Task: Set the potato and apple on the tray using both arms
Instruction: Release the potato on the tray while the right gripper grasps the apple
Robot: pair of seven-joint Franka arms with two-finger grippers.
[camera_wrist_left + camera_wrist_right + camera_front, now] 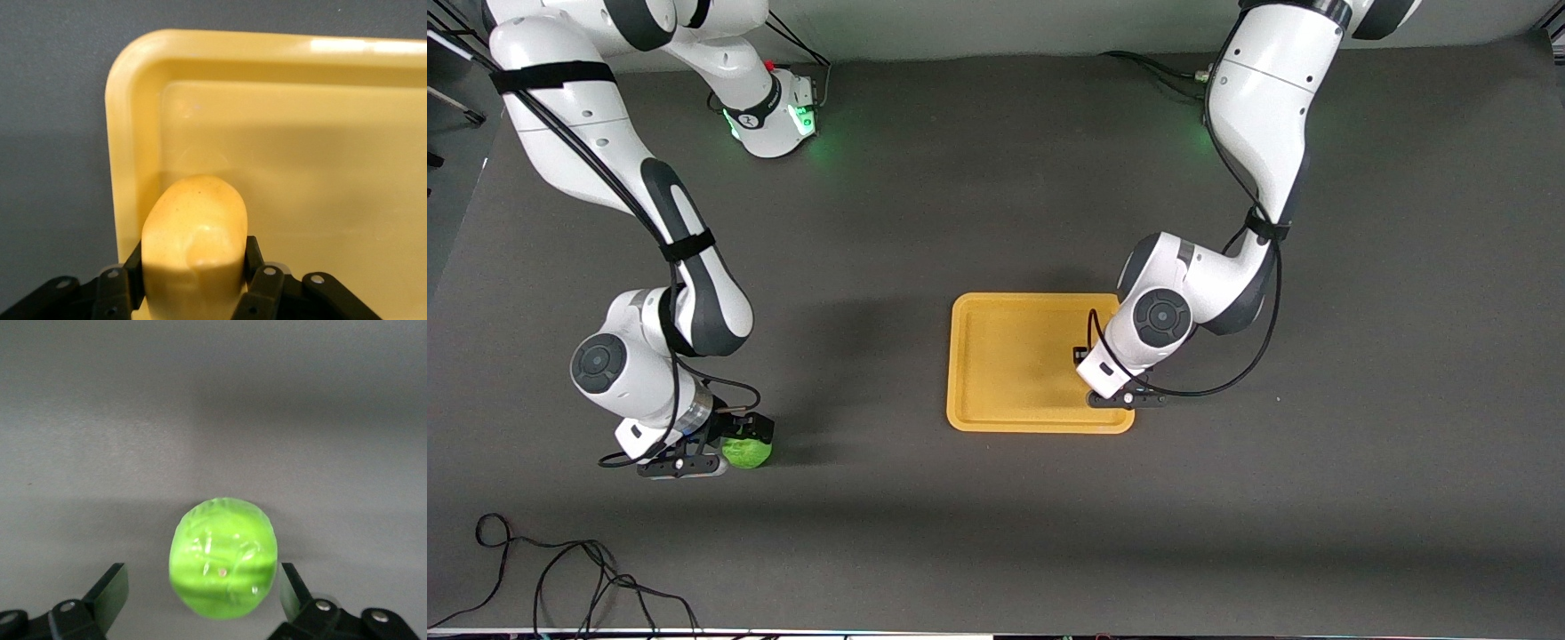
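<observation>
The robot's right gripper should next grab the green apple by its rounded body (747,452). Then the robot should place the apple on the tray (1014,364).
The yellow-orange tray (1014,364) lies flat in the middle of the table. My left gripper (193,252) is shut on the potato (195,220), an oval yellow lump held just over the tray floor (300,173), close to a rounded corner toward the left arm's end. In the front view the left wrist hides the potato. The green apple (747,452) rests on the table toward the right arm's end, nearer the front camera than the tray. My right gripper (202,573) is open and straddles the apple (223,557), one finger with a clear gap beside it.
Loose black cables (560,578) lie on the dark table (925,204) near its front edge at the right arm's end. The right arm's green-lit base (783,120) stands at the back. Bare table separates the apple from the tray.
</observation>
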